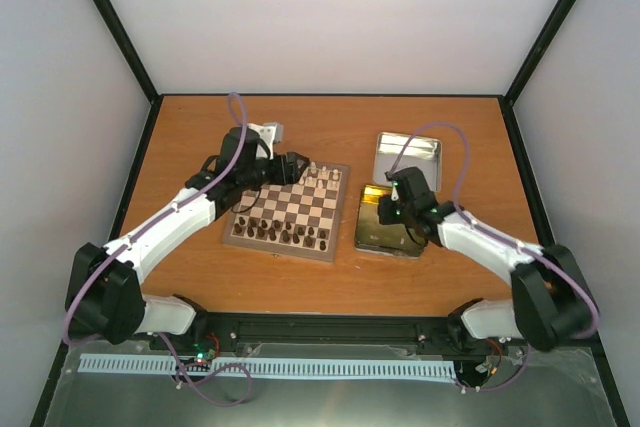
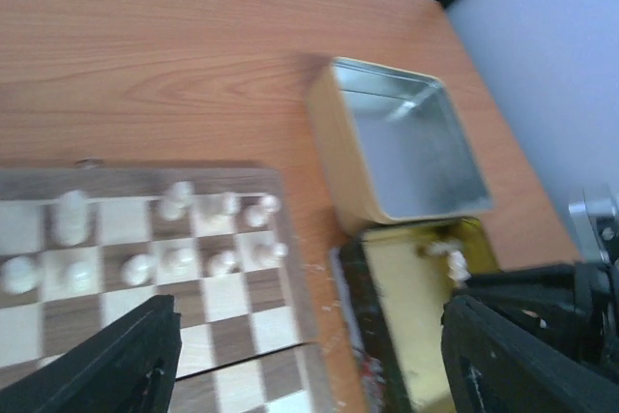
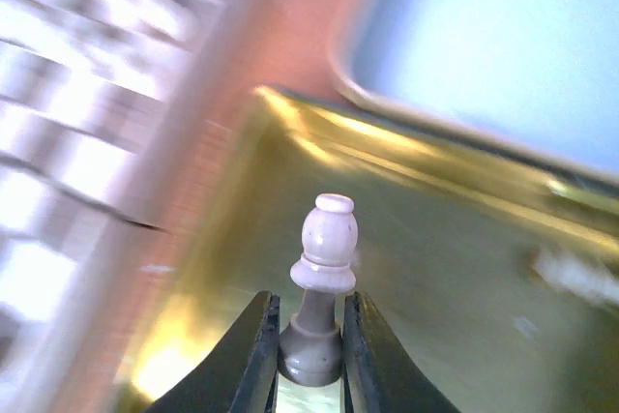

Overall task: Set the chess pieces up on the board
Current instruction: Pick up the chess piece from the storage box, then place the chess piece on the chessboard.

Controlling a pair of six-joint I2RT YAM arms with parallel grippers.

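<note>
The left gripper grabs the cream bishop (image 3: 322, 268) by its exposed head (image 3: 330, 231) next, which leaves the bishop's base to stand on the chessboard.
The chessboard (image 1: 290, 212) lies mid-table, with several cream pieces (image 1: 318, 176) on its far rows and dark pieces along its near rows. In the left wrist view the cream pieces (image 2: 179, 260) stand in two rows on the board (image 2: 232, 321). My left gripper (image 2: 309, 355) is open and empty above the board's far right corner. My right gripper (image 3: 309, 360) is shut on the base of a cream bishop (image 3: 322, 268) and holds it over the gold tin (image 3: 455, 278). Another cream piece (image 2: 453, 260) lies in the gold tin (image 2: 416, 307).
The silver tin lid (image 1: 408, 158) lies behind the gold tin (image 1: 385, 222), right of the board. Black frame posts and white walls bound the wooden table (image 1: 200, 127).
</note>
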